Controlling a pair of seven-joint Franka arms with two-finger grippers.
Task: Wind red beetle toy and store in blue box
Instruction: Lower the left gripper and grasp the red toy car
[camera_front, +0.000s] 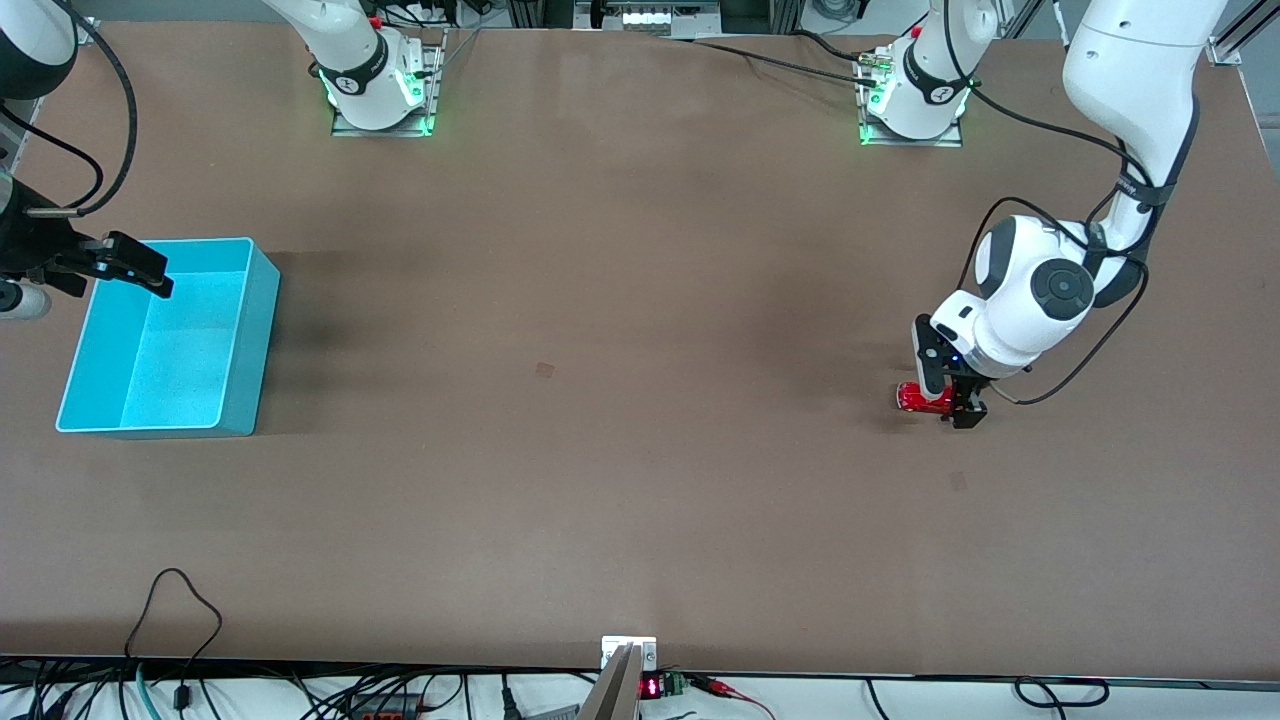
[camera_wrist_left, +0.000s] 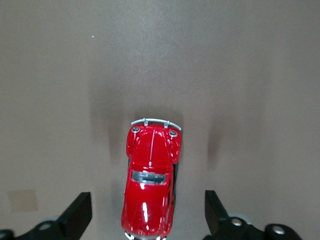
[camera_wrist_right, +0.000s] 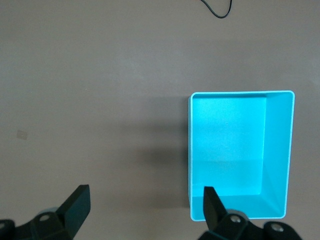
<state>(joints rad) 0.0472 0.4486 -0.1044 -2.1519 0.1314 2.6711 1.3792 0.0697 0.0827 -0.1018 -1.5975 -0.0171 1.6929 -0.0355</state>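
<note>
The red beetle toy's rear body (camera_front: 914, 397) (camera_wrist_left: 147, 212) is between my open fingers, and my left gripper would catch the toy by closing now. It is time to close.
The red beetle toy (camera_front: 920, 398) stands on the brown table toward the left arm's end. My left gripper (camera_front: 949, 396) is down over it, open, with the toy's rear between its fingers and a gap on each side. In the left wrist view the toy (camera_wrist_left: 150, 185) sits between the two black fingers (camera_wrist_left: 78, 214), touching neither. The blue box (camera_front: 262, 330) stands empty at the right arm's end of the table. My right gripper (camera_front: 140, 268) hangs open and empty over the box's corner. The right wrist view shows the box (camera_wrist_right: 280, 150) beside that gripper (camera_wrist_right: 145, 207).
Both arm bases (camera_front: 380, 90) stand along the table's edge farthest from the front camera. Cables (camera_front: 180, 610) and a small device (camera_front: 630, 665) lie at the nearest edge. Bare brown tabletop stretches between the toy and the box.
</note>
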